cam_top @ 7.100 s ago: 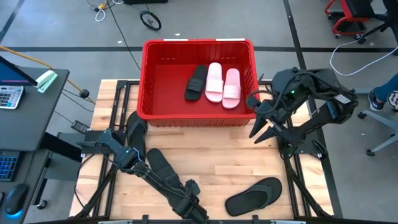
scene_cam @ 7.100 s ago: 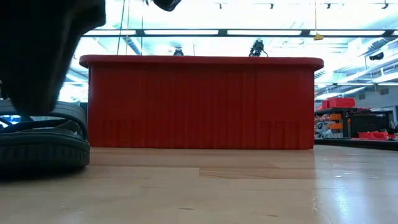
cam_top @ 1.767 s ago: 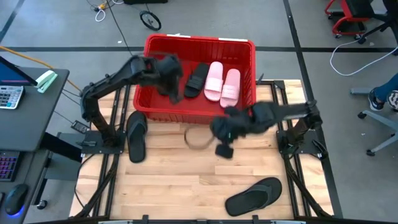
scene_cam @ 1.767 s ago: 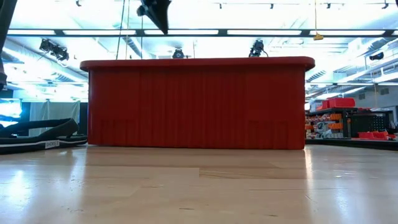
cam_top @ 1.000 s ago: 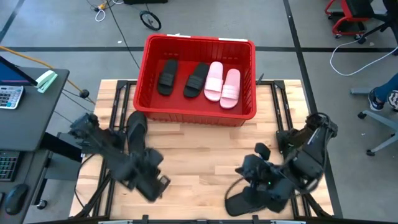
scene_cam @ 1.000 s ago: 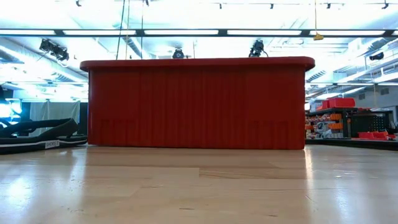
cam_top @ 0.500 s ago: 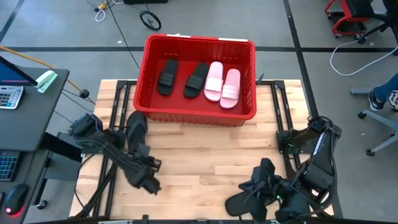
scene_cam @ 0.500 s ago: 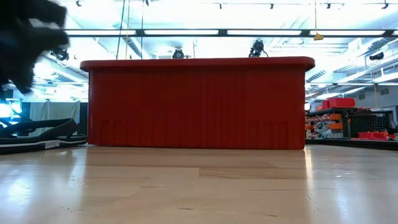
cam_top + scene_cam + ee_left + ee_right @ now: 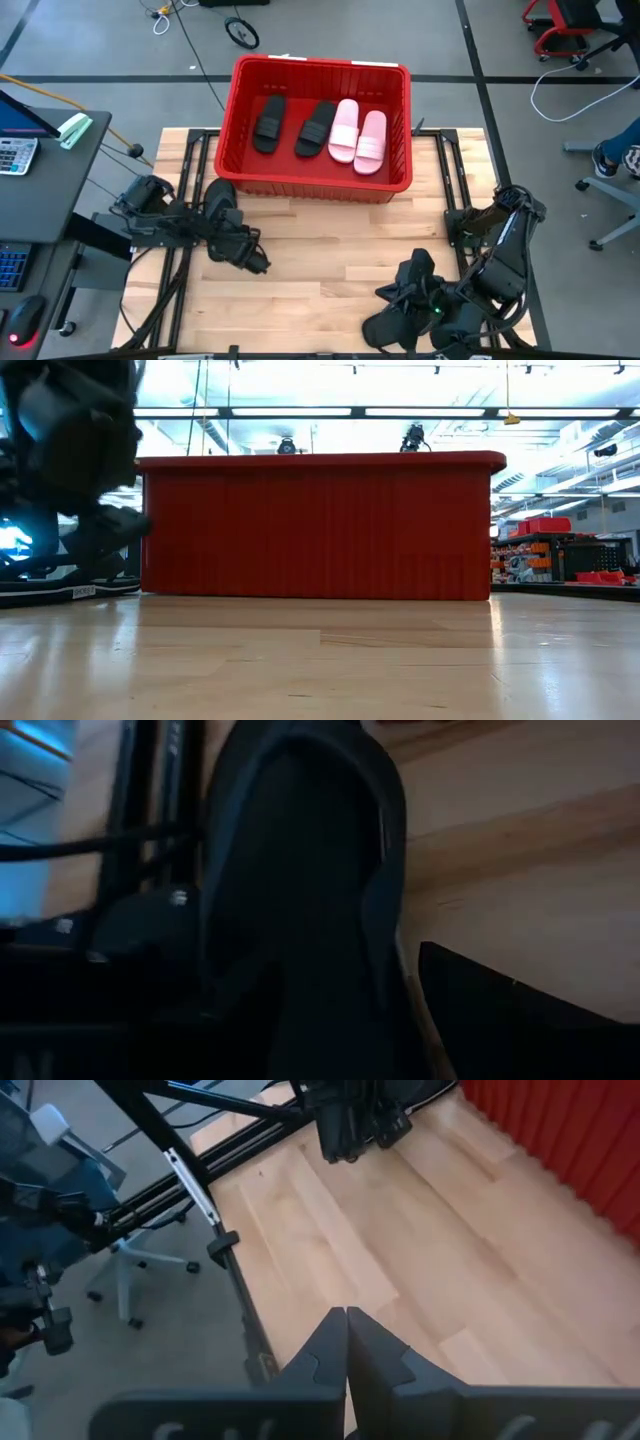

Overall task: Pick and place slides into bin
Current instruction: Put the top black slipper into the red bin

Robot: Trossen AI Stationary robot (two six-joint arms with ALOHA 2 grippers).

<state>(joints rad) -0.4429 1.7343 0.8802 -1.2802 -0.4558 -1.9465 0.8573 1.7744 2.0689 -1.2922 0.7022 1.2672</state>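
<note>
The black slide goes in the red bin: my left gripper must grab its strap's edge (image 9: 382,920) next.
The red bin (image 9: 320,68) stands at the table's far middle with two black slides (image 9: 268,122) and two pale pink slides (image 9: 358,135) lying flat in it. A black slide (image 9: 218,205) lies flat on the table at the left, in front of the bin. My left gripper (image 9: 250,258) is low at its near end and open. That slide fills the left wrist view (image 9: 300,870), with one finger (image 9: 500,1020) beside it. Another black slide (image 9: 385,328) lies at the near edge, partly under my right arm. My right gripper (image 9: 346,1330) is shut and empty above it. My left gripper is close over the near end of the black slide at the left. I cannot tell whether its fingers touch the slide.
The bin's ribbed front wall (image 9: 320,530) spans the low view. Black frame rails (image 9: 190,160) run along the table's left and right sides. Bare wood (image 9: 330,250) lies between the two arms. A desk with a keyboard (image 9: 15,150) stands beyond the left edge.
My left gripper has swung from the table's near left toward the far edge, up to the near end of the black slide in front of the bin. My right arm has sunk a little toward the near edge over the other black slide. The slides in the bin have not moved.
</note>
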